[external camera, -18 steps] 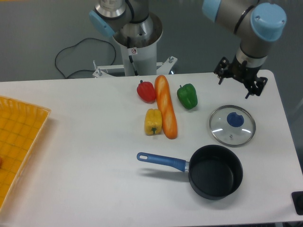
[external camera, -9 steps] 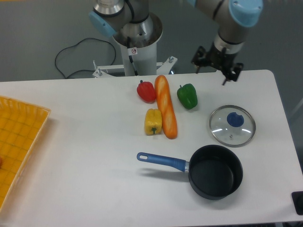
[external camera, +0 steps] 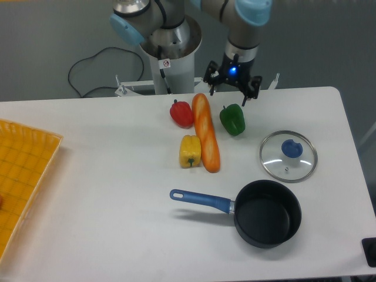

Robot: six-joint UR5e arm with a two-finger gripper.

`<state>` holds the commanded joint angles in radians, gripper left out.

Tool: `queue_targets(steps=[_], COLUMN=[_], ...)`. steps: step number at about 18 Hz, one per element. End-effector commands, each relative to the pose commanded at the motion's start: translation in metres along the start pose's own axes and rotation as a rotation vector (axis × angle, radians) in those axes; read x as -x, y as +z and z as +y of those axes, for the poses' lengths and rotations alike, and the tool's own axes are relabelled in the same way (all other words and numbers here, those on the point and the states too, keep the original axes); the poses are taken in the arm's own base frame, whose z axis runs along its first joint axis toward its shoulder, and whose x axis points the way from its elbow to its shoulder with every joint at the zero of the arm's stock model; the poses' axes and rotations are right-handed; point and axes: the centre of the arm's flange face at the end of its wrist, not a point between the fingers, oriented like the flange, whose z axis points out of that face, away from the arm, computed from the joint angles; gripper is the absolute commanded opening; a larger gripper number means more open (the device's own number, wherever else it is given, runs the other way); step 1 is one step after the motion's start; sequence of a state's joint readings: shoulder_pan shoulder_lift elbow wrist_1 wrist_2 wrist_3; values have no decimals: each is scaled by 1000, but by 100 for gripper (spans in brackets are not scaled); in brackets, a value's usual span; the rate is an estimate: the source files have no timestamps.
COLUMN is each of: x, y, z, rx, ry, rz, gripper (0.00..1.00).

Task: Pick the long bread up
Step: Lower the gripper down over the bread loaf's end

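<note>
I should grab the long orange-golden bread by its middle (external camera: 206, 133) next. Then my gripper can pick it up.
The long bread (external camera: 206, 132), an orange-golden toy baguette with pale slashes, lies lengthwise near the table's middle back. A red pepper (external camera: 181, 113) touches its left side at the far end. A yellow pepper (external camera: 190, 151) sits against its left side lower down. A green pepper (external camera: 232, 119) stands just right of it. My gripper (external camera: 232, 88) hangs open above the table's back edge, behind the green pepper and to the right of the bread's far end, holding nothing.
A glass lid with a blue knob (external camera: 288, 155) lies at the right. A black pot with a blue handle (external camera: 267, 212) stands in front of it. An orange tray (external camera: 20, 176) fills the left edge. The robot base (external camera: 170, 53) stands behind the table.
The gripper has swept left along the back edge, from above the lid's far side to just behind the green pepper. Nothing on the table moved.
</note>
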<state>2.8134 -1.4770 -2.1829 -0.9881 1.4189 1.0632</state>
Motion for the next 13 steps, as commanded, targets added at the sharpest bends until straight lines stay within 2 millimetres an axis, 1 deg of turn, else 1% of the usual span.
queue_targets(steps=[1,4,5,7,11,13], x=[-1,-14,-14,-15,-10,-10], y=[7,29,36,44,59,65], z=[-1,-19,-20,-25,-26,-31], rx=[11,50,74,82,88,82], ry=[-10,-7,-2,11,-7,3], rz=[-13,-52,-53,-54,-43,-49], gripper=[100,100,100,100,98,97])
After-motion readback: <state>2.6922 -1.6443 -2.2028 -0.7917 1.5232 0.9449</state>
